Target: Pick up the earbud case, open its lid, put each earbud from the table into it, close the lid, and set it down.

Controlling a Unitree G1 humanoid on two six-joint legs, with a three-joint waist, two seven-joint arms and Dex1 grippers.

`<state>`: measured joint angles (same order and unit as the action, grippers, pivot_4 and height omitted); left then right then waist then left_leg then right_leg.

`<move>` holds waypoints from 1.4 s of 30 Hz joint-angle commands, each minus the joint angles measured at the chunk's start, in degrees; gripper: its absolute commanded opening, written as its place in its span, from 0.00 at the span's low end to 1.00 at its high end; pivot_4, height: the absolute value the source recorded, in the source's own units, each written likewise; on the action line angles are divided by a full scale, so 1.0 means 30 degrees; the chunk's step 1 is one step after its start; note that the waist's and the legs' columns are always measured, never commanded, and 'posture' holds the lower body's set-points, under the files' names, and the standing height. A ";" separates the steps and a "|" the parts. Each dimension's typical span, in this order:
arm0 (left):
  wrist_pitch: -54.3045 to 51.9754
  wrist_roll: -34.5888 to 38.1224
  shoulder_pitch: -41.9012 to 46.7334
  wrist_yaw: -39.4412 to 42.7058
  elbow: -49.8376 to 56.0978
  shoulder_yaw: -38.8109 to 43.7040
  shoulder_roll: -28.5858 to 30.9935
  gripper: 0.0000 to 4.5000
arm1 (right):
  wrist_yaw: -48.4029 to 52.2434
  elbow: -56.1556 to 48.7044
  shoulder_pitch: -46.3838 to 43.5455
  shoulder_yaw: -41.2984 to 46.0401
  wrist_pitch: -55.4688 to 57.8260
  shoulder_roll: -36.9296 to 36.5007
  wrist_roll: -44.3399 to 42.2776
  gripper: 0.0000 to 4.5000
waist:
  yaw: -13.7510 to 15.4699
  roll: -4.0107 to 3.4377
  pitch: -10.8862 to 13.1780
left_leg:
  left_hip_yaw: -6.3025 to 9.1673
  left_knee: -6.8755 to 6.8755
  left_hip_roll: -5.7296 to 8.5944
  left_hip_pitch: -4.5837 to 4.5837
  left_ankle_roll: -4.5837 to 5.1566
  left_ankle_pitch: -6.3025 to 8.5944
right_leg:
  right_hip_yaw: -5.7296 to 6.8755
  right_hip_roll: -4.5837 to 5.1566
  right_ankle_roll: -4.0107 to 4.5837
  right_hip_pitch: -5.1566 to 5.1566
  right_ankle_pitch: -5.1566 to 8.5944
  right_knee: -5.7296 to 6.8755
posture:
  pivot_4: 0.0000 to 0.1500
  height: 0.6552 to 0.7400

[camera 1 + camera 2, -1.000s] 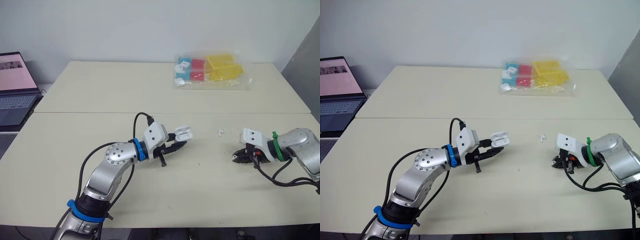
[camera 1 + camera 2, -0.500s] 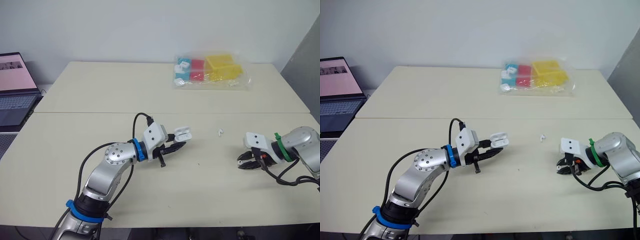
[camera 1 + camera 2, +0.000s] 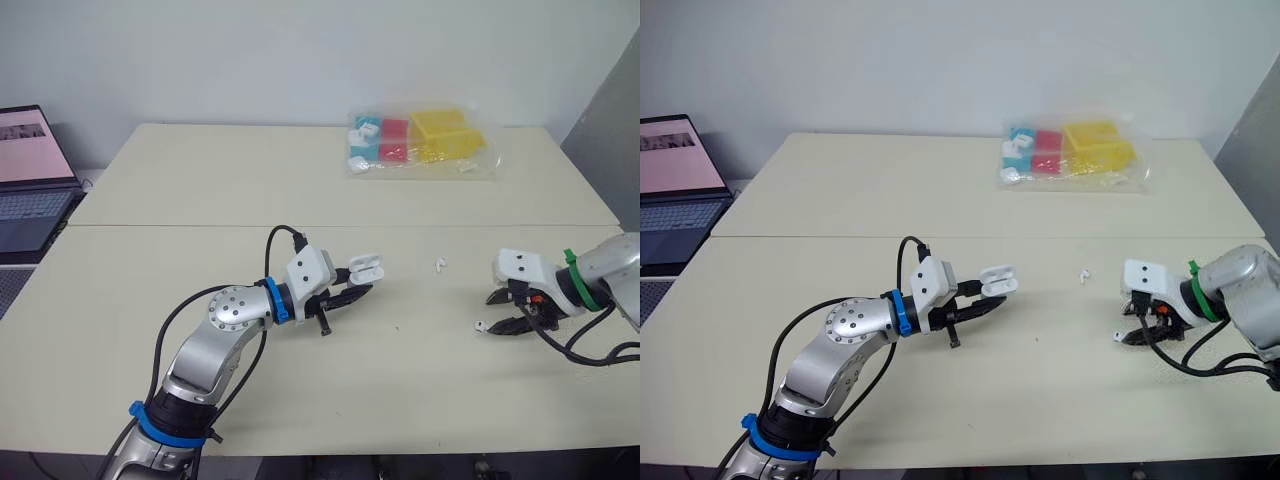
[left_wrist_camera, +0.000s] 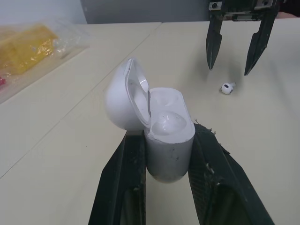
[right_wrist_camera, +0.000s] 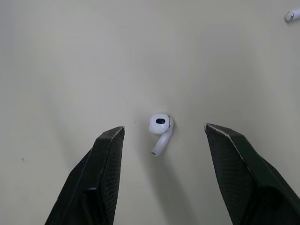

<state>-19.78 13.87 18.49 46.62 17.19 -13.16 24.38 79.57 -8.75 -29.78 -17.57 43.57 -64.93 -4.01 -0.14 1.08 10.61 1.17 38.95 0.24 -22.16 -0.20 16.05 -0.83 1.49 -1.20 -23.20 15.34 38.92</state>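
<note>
The white earbud needs to go into the open case. My right gripper will pick it up by its rounded head (image 5: 160,123) next.
My left gripper (image 3: 352,292) is shut on the white earbud case (image 3: 366,266), held a little above the table's middle with its lid swung open (image 4: 161,122); both sockets look empty. One white earbud (image 3: 480,325) lies on the table just ahead of my right gripper (image 3: 500,312), which is open and points at it, fingertips either side (image 5: 160,129). A second earbud (image 3: 439,265) lies farther back, between the case and the right arm, and shows at the edge of the right wrist view (image 5: 292,15).
A clear bag of yellow, red and blue blocks (image 3: 420,142) rests at the back of the far table. An open laptop (image 3: 30,175) stands off the left edge. A seam (image 3: 200,226) runs between the two tables.
My right gripper has drawn back to the right and opened, uncovering the earbud on the table in front of it. The left arm and case have held still.
</note>
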 commanded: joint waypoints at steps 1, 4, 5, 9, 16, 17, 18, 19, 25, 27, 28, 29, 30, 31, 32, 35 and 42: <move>0.0299 -0.0159 0.0211 -0.0222 0.0415 -0.0203 -0.0184 0.18 | -0.0255 -0.1151 -0.0707 -0.0440 0.2137 0.0078 0.0021 0.63 | 0.0006 0.0000 0.0000 | -0.0001 0.0000 0.0000 0.0000 0.0000 0.0000 | -0.0001 0.0000 0.0000 -0.0001 0.0000 0.0000 | 1.00 1.00; 0.0351 -0.0315 0.0163 -0.0365 0.0378 -0.0348 -0.0327 0.18 | -0.0424 -0.1539 -0.1116 -0.1147 0.3077 0.0190 0.0172 0.63 | 0.0003 0.0000 0.0000 | -0.0003 0.0000 0.0003 -0.0007 0.0000 0.0000 | -0.0002 0.0003 0.0000 -0.0001 0.0001 -0.0007 | 1.00 1.00; 0.0390 -0.0368 0.0127 -0.0426 0.0356 -0.0390 -0.0365 0.18 | -0.0533 -0.1566 -0.1245 -0.1378 0.3318 0.0235 0.0248 0.63 | 0.0005 0.0000 0.0000 | -0.0006 0.0000 0.0004 -0.0008 0.0000 0.0000 | -0.0003 0.0003 -0.0001 -0.0002 0.0000 -0.0010 | 1.00 1.00; 0.0502 -0.0551 0.0030 -0.0625 0.0262 -0.0519 -0.0527 0.18 | -0.0960 -0.1231 -0.1540 -0.2074 0.3406 0.0311 0.0644 0.63 | 0.0006 0.0000 0.0000 | -0.0004 0.0000 0.0004 -0.0014 0.0000 0.0000 | 0.0002 0.0005 0.0000 -0.0004 0.0001 -0.0013 | 1.00 1.00; 0.0741 -0.0822 -0.0169 -0.0924 0.0081 -0.0624 -0.0768 0.18 | -0.1283 -0.0215 -0.1939 -0.2805 0.3881 0.0787 0.0883 0.63 | 0.0003 0.0000 0.0000 | -0.0002 0.0000 0.0004 -0.0014 0.0000 0.0000 | 0.0007 0.0003 0.0000 -0.0004 0.0001 -0.0011 | 1.00 1.00; 0.0769 -0.0845 -0.0184 -0.0944 0.0052 -0.0615 -0.0778 0.18 | -0.1277 -0.0173 -0.1974 -0.2849 0.4019 0.0820 0.0865 0.63 | 0.0003 0.0000 0.0000 | -0.0001 -0.0001 0.0004 -0.0014 0.0000 0.0000 | 0.0008 0.0003 0.0000 -0.0005 0.0001 -0.0011 | 1.00 1.00; 0.0794 -0.0882 -0.0195 -0.0963 0.0022 -0.0614 -0.0792 0.18 | -0.1302 -0.0102 -0.1987 -0.2918 0.3993 0.0837 0.0925 0.63 | 0.0003 0.0000 0.0000 | -0.0001 -0.0001 0.0004 -0.0014 0.0000 0.0000 | 0.0006 0.0003 0.0000 -0.0005 0.0001 -0.0011 | 1.00 1.00; 0.0812 -0.0904 -0.0203 -0.0977 0.0002 -0.0613 -0.0804 0.18 | -0.1329 -0.0047 -0.1988 -0.2980 0.3978 0.0847 0.0978 0.63 | 0.0003 0.0000 0.0000 | -0.0002 -0.0001 0.0004 -0.0015 0.0000 0.0000 | 0.0004 0.0004 0.0000 -0.0005 0.0000 -0.0012 | 1.00 1.00; 0.0877 -0.0979 -0.0235 -0.1064 -0.0064 -0.0677 -0.0833 0.18 | -0.1360 -0.0084 -0.1881 -0.3226 0.4451 0.0972 0.0856 0.63 | 0.0001 0.0001 0.0000 | -0.0002 -0.0002 0.0005 -0.0016 0.0000 0.0001 | 0.0007 0.0004 0.0000 -0.0006 0.0001 -0.0012 | 1.00 1.00; 0.0877 -0.0991 -0.0230 -0.1100 -0.0079 -0.0685 -0.0835 0.18 | -0.1435 -0.0021 -0.1842 -0.3245 0.4706 0.1066 0.0791 0.63 | 0.0002 0.0000 0.0000 | -0.0002 -0.0002 0.0005 -0.0016 0.0001 0.0000 | 0.0007 0.0004 0.0000 -0.0005 0.0000 -0.0012 | 1.00 1.00; 0.0878 -0.0995 -0.0230 -0.1118 -0.0083 -0.0688 -0.0837 0.18 | -0.1494 0.0051 -0.1810 -0.3270 0.4651 0.1072 0.0841 0.63 | 0.0001 0.0001 0.0000 | -0.0002 -0.0001 0.0004 -0.0016 0.0001 0.0000 | 0.0007 0.0004 0.0000 -0.0005 0.0000 -0.0012 | 1.00 1.00; 0.0883 -0.1001 -0.0233 -0.1136 -0.0090 -0.0694 -0.0834 0.18 | -0.1520 0.0094 -0.1792 -0.3284 0.4652 0.1071 0.0850 0.63 | 0.0001 0.0001 0.0000 | -0.0002 -0.0001 0.0005 -0.0016 0.0000 0.0001 | 0.0007 0.0004 0.0000 -0.0005 0.0001 -0.0012 | 1.00 1.00; 0.0885 -0.1003 -0.0237 -0.1149 -0.0095 -0.0701 -0.0830 0.18 | -0.1567 0.0151 -0.1784 -0.3285 0.4649 0.1080 0.0868 0.63 | 0.0002 0.0001 0.0000 | -0.0001 -0.0001 0.0005 -0.0016 0.0001 0.0000 | 0.0007 0.0004 0.0000 -0.0005 0.0001 -0.0012 | 1.00 1.00; 0.0891 -0.1005 -0.0239 -0.1162 -0.0103 -0.0711 -0.0825 0.18 | -0.1590 0.0185 -0.1787 -0.3283 0.4666 0.1091 0.0864 0.63 | 0.0001 0.0001 0.0000 | -0.0002 -0.0001 0.0005 -0.0016 0.0000 0.0000 | 0.0006 0.0004 0.0000 -0.0005 0.0000 -0.0012 | 1.00 1.00; 0.0889 -0.1004 -0.0242 -0.1173 -0.0103 -0.0719 -0.0816 0.18 | -0.1601 0.0184 -0.1791 -0.3265 0.4767 0.1104 0.0811 0.63 | 0.0000 0.0001 0.0000 | -0.0002 -0.0001 0.0005 -0.0016 0.0000 0.0000 | 0.0007 0.0004 -0.0001 -0.0004 0.0001 -0.0011 | 1.00 1.00; 0.0905 -0.1032 -0.0231 -0.1186 -0.0151 -0.0743 -0.0809 0.18 | -0.1658 0.0191 -0.1799 -0.3300 0.4821 0.1150 0.0784 0.59 | 0.0000 0.0001 0.0000 | -0.0002 -0.0001 0.0004 -0.0015 0.0001 0.0000 | 0.0007 0.0004 0.0000 -0.0004 0.0000 -0.0012 | 1.00 1.00; 0.0935 -0.1111 -0.0207 -0.1179 -0.0262 -0.0749 -0.0765 0.18 | -0.1920 -0.0100 -0.1680 -0.3287 0.5085 0.1362 0.0624 0.13 | 0.0000 0.0001 0.0000 | 0.0003 -0.0004 0.0004 -0.0015 0.0001 0.0000 | 0.0010 0.0003 0.0000 -0.0004 0.0001 -0.0012 | 1.00 1.00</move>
<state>-18.34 10.83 17.72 43.25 15.38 -15.41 22.26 73.66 -8.29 -35.02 -27.14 58.45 -60.96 -1.41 -0.14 1.09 10.61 1.18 38.93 0.25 -22.21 -0.20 16.05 -0.79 1.50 -1.20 -23.21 15.34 38.88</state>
